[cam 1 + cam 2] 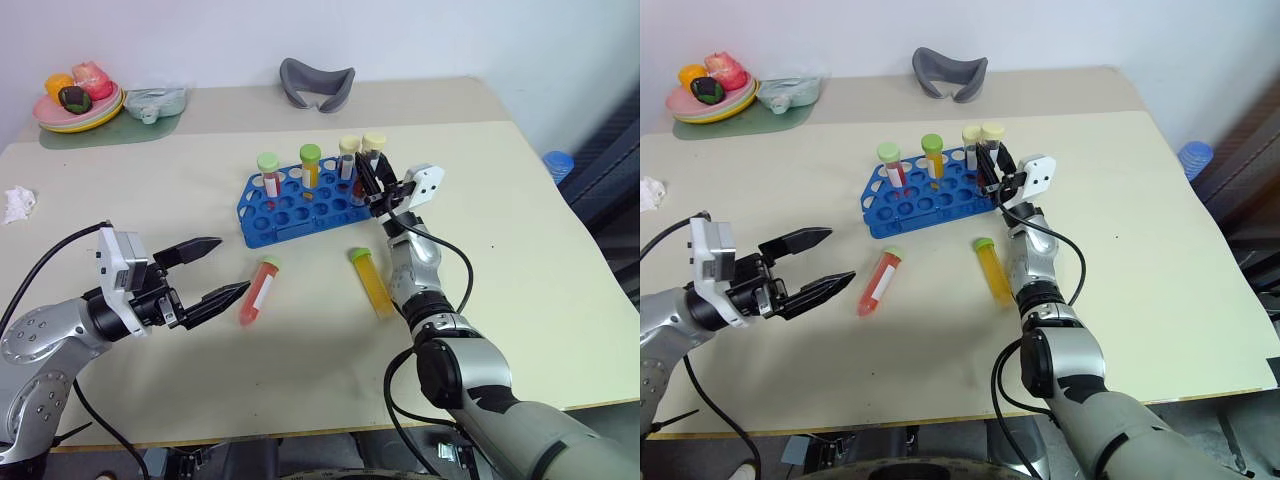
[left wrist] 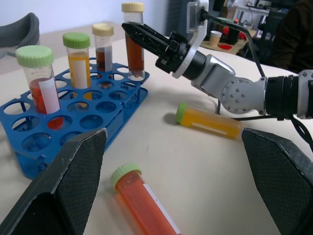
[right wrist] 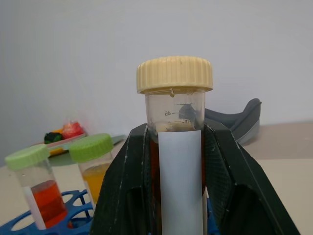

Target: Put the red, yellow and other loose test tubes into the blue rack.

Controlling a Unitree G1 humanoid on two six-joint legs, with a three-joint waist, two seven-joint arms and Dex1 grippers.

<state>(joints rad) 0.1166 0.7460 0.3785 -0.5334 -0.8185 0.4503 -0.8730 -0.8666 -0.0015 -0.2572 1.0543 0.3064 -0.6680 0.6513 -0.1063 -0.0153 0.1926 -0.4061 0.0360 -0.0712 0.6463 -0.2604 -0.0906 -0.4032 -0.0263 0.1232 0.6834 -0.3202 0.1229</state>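
The brown tube stands upright with its lower end in the blue rack's holes and would stay standing, so it is time for my right gripper to open now.
The blue rack stands mid-table with a red tube, an orange tube and a cream-capped tube upright in it. My right gripper is shut on a cream-capped brown tube, held upright at the rack's right end, its lower end among the holes. A loose red tube and a loose yellow tube, both green-capped, lie on the table in front of the rack. My left gripper is open, level, just left of the red tube, with nothing between its fingers.
At the back left, a plate of toy food rests on a green mat. A grey curved object lies at the back centre. Crumpled white paper lies at the left edge. A blue-capped object shows beyond the table's right edge.
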